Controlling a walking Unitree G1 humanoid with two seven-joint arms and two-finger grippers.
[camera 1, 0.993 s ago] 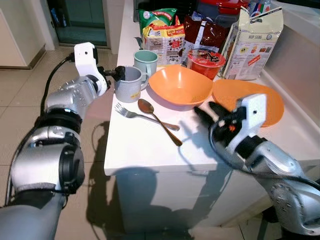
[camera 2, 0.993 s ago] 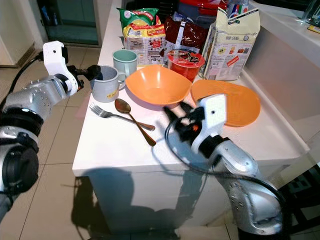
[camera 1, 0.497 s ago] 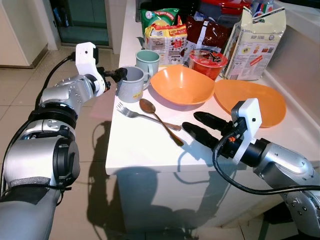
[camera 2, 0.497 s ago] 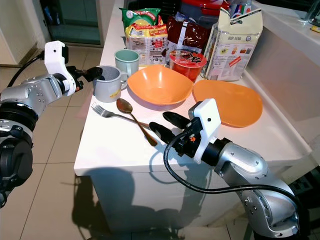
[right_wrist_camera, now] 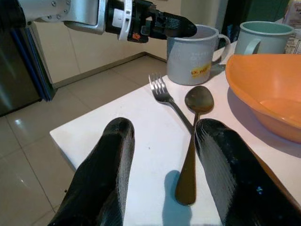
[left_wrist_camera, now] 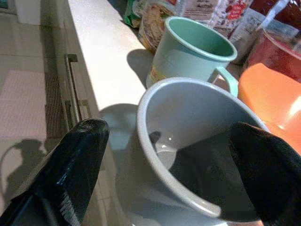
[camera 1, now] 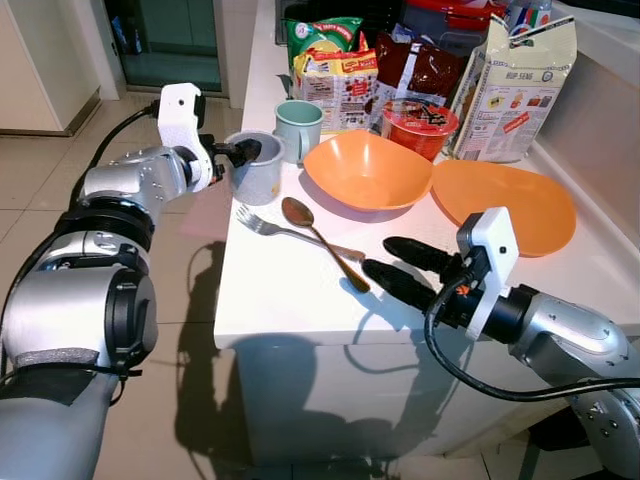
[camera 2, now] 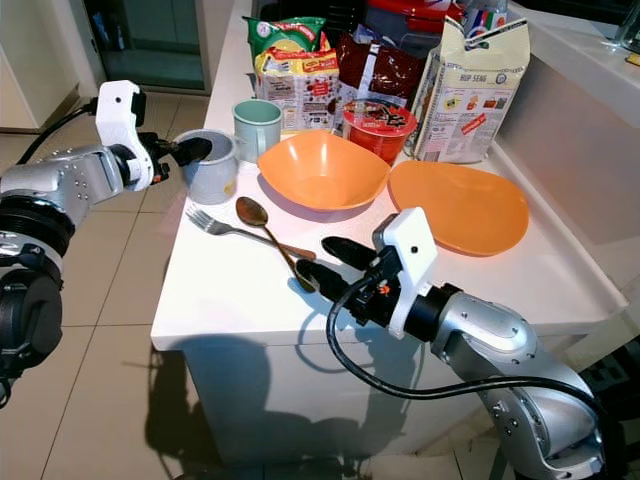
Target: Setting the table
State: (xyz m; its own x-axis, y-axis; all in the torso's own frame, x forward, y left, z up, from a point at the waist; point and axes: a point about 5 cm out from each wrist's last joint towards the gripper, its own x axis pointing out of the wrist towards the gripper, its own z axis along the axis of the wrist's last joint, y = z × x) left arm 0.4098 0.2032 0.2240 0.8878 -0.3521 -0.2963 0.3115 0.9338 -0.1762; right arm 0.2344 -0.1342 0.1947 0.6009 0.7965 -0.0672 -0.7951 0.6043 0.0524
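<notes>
The grey mug's round body (camera 1: 257, 183) is wider than my open fingers, so my left gripper will next grab the grey mug's thin rim.
A brown metal spoon (camera 1: 297, 211) and a silver fork (camera 1: 250, 220) lie crossed on the white counter (camera 1: 290, 290), the spoon over the fork's handle. My right gripper (camera 1: 378, 256) hovers low over the counter, open, one finger on each side of the spoon's handle end (right_wrist_camera: 186, 197). A grey mug (camera 1: 258, 175) stands at the counter's left edge beside a green mug (camera 1: 298, 125). My left gripper (camera 1: 243, 152) is open across the grey mug's rim: one finger reaches inside, the other stays outside with a small gap to the wall. An orange bowl (camera 1: 370, 170) and an orange plate (camera 1: 510, 200) sit behind the cutlery.
A red noodle cup (camera 1: 417, 122), snack packets (camera 1: 330, 60) and a tall paper bag (camera 1: 520, 80) crowd the back of the counter. A raised ledge (camera 1: 600, 130) runs along the right. Tiled floor (camera 1: 190, 330) lies left of the counter.
My right gripper has come down and to the left until its fingers bracket the spoon's handle end. The grey mug has turned, its handle no longer showing in the head views. The camera shifted slightly.
</notes>
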